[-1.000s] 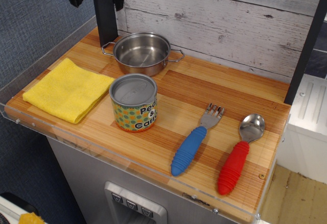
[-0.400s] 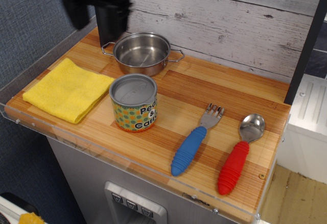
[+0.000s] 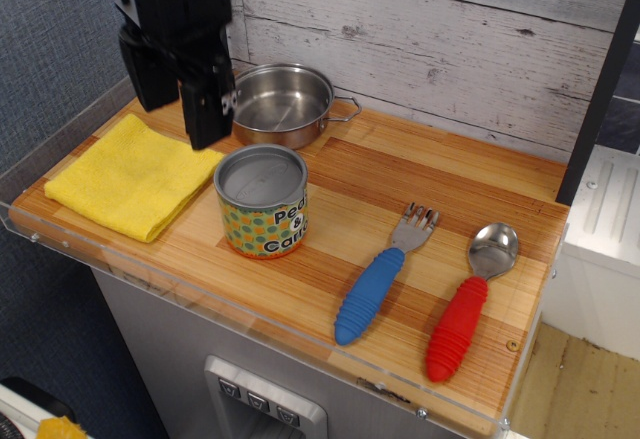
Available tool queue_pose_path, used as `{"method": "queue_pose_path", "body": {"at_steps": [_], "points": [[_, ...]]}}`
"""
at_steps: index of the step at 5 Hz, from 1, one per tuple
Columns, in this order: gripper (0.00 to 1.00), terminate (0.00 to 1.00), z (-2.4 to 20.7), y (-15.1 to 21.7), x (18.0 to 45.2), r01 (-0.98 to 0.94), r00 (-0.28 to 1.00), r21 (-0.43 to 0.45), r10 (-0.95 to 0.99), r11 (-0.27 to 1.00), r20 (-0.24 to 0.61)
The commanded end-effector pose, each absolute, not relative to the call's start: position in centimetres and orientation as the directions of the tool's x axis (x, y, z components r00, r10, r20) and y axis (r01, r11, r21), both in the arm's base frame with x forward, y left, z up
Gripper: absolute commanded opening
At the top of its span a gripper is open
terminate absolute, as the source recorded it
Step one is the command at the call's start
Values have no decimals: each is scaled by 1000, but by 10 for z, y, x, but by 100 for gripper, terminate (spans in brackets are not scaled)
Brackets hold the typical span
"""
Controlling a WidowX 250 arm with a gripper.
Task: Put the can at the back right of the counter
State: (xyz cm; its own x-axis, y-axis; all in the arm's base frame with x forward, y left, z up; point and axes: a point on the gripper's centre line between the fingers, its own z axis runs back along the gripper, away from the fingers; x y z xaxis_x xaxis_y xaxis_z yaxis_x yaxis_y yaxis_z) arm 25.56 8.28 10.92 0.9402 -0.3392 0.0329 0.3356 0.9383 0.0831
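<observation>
The can (image 3: 262, 221) should go at the back right of the counter, so my gripper should next push it from its left side.
The can (image 3: 262, 202) stands upright near the front left of the wooden counter (image 3: 420, 164). It has a grey metal lid and a green dotted label with a white panel. My black gripper (image 3: 178, 101) hangs open and empty above the counter. It is to the left of and behind the can, over the edge of the yellow cloth and in front of the steel pot's left side. Its two fingers (image 3: 205, 109) point down with a gap between them.
A steel two-handled pot (image 3: 278, 104) sits at the back left. A folded yellow cloth (image 3: 132, 175) lies at the front left. A blue-handled fork (image 3: 384, 273) and a red-handled spoon (image 3: 468, 302) lie at the front right. A white plank wall stands behind the counter.
My gripper has come down from the top edge of the view and moved forward toward the can. The can and the other things have not moved.
</observation>
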Motion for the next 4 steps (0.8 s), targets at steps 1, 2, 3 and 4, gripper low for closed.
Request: {"method": "queue_pose_path", "body": {"at_steps": [1, 2, 3, 4], "points": [[100, 0, 92, 76, 248, 504, 864, 113, -499, 856, -71], [100, 0, 79, 73, 250, 538, 841, 106, -523, 836, -138], [100, 0, 75, 84, 245, 512, 855, 99, -495, 853, -154], [100, 0, 70, 88, 246, 495, 863, 108, -474, 862, -176]]}}
